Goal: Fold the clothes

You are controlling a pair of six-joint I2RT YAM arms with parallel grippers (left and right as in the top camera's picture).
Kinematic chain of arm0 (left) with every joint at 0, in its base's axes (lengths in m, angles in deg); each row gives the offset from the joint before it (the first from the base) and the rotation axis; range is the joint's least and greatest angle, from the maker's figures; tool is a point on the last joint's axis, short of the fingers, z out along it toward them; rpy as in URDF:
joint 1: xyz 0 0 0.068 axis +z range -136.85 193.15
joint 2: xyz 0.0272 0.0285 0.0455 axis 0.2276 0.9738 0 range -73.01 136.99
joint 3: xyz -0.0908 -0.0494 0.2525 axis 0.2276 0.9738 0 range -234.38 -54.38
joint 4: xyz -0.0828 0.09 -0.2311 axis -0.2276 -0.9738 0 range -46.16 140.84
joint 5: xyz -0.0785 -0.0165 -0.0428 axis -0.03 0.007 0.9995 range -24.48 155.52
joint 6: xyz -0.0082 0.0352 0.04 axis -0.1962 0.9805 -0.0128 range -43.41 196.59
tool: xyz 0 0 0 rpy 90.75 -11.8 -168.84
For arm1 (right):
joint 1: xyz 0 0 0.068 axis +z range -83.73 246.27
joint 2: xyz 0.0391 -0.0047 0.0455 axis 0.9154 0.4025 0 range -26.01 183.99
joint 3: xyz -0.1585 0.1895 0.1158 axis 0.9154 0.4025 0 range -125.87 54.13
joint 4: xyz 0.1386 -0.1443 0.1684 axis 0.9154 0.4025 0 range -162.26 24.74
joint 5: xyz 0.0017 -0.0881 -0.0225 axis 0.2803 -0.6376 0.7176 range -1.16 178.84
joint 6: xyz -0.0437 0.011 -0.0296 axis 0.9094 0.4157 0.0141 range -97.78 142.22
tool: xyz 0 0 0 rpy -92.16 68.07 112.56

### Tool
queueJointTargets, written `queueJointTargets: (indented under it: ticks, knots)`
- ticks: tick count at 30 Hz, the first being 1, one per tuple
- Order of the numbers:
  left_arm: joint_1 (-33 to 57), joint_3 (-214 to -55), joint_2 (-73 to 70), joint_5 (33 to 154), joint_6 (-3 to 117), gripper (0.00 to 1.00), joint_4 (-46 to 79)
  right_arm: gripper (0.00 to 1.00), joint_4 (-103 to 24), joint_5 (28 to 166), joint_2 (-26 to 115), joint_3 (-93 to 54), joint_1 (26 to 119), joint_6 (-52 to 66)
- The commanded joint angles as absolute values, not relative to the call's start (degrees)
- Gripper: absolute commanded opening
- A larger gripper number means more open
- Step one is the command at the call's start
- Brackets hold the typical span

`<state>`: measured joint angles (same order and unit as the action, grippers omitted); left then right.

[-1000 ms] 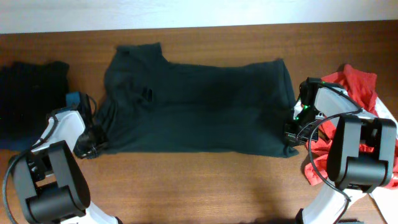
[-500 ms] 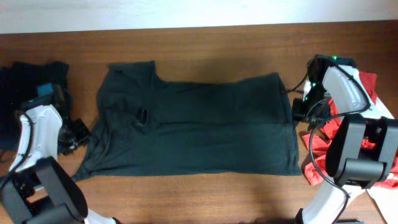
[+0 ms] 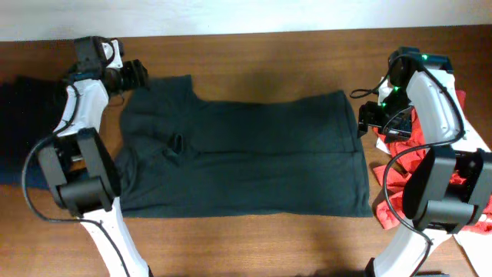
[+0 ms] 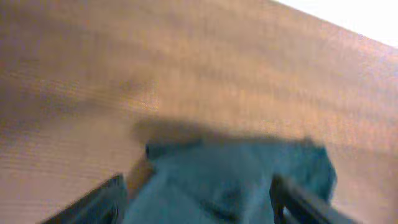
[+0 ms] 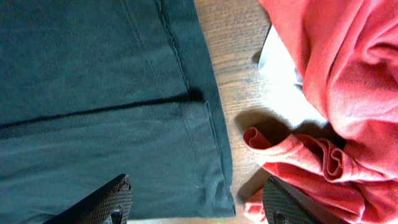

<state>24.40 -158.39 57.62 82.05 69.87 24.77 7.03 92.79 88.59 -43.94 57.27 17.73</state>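
My left gripper should lower first and only then close on the T-shirt's corner, because its fingers are above the cloth.
A dark green T-shirt lies spread flat on the wooden table, with its hem to the right. My left gripper hovers open at the shirt's far left corner. In the blurred left wrist view, that corner of the T-shirt lies between the spread fingers of the left gripper, untouched. My right gripper stands open at the shirt's right edge. In the right wrist view the right gripper straddles the T-shirt's hem, with nothing held.
A heap of red clothes lies just right of the shirt and shows as red clothes close to my right finger, with a white patch under it. A dark pile sits at the table's left edge.
Both grippers opened and let go of the shirt, which now lies flatter and wider. The left arm swung up to the shirt's far left corner. The right arm moved away along the right edge.
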Motion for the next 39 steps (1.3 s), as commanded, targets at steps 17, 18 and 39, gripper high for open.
queueJointTargets:
  ticks: [17,18,39]
  knots:
    - [25.25,-159.61,57.20,106.84,60.52,0.01,25.65,0.80,-30.00,97.81,91.04,-44.79,57.32,17.73]
    - [25.25,-159.61,56.20,106.95,61.74,0.00,21.67,0.81,-32.14,98.49,92.00,-44.79,57.34,17.73]
    - [25.30,-159.61,55.74,103.04,67.14,0.01,7.33,0.04,-37.67,99.76,108.88,-45.22,61.32,17.47]
